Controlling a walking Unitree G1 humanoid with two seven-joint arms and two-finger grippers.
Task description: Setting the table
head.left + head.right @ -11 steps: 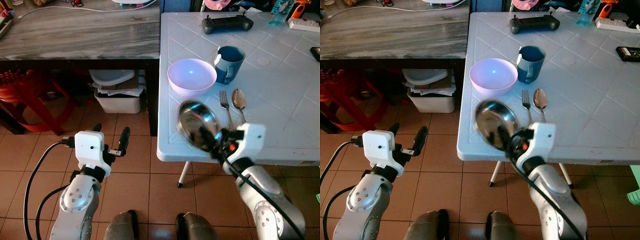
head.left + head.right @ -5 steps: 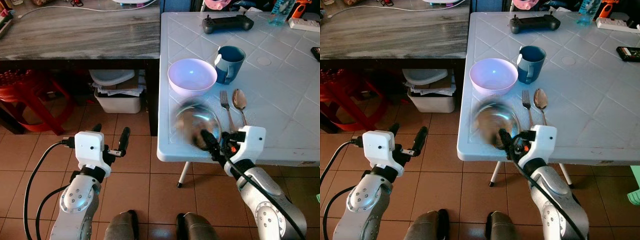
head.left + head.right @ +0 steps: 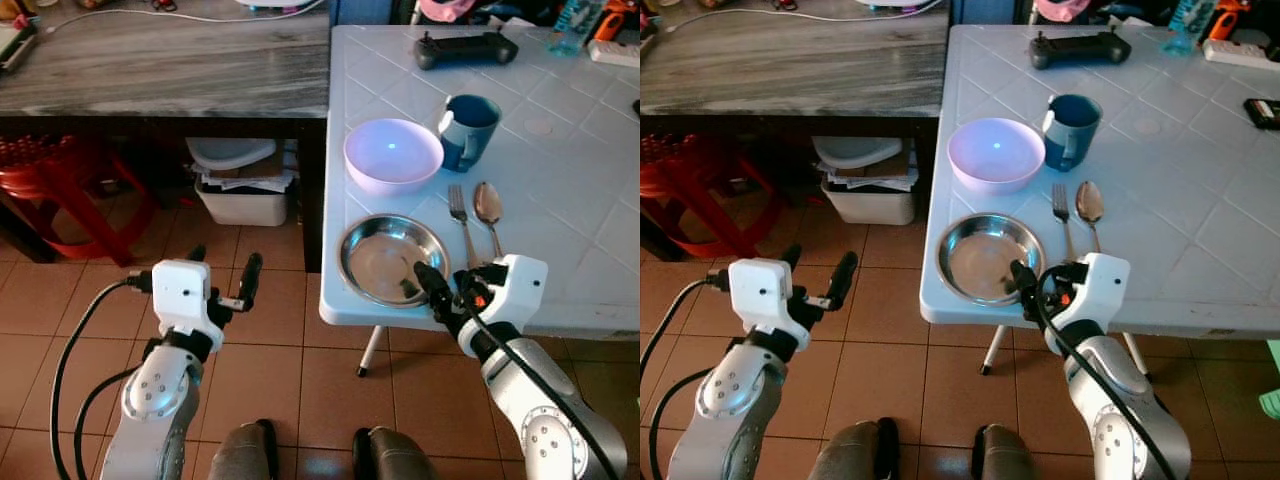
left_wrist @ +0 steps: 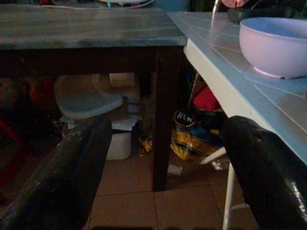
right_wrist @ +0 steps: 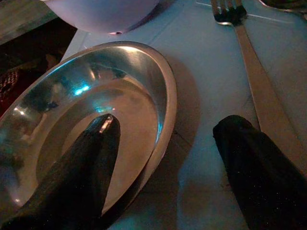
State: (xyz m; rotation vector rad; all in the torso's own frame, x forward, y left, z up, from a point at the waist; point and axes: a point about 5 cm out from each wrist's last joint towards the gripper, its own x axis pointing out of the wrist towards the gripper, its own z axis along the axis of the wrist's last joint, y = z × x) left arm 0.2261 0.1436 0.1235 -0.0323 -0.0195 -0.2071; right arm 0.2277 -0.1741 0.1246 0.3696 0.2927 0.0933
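Note:
My right gripper should next pick up the round steel plate (image 3: 385, 255) by its rim, to carry the plate over to the marble-topped counter.
A round steel plate (image 3: 385, 255) lies flat on the white table (image 3: 560, 200) at its front left corner, just in front of the lilac bowl (image 3: 393, 153). A blue mug (image 3: 468, 128) stands right of the bowl. A fork (image 3: 461, 215) and a spoon (image 3: 489, 208) lie side by side right of the plate. My right gripper (image 3: 445, 285) is open at the plate's near right rim. One finger rests inside the plate (image 5: 96, 96) and the other outside it on the table. My left gripper (image 3: 222, 262) hangs open over the floor, left of the table.
A dark marble-topped counter (image 3: 160, 60) adjoins the table's left side, with a white bin (image 3: 240, 185) under it and a red stool (image 3: 70, 190) further left. A black controller (image 3: 465, 48) lies at the table's far edge. Tiled floor lies below.
The plate, held tilted above the table's front edge a second ago, now lies flat on the table. My right gripper has come down only slightly and is open. The left arm is unchanged.

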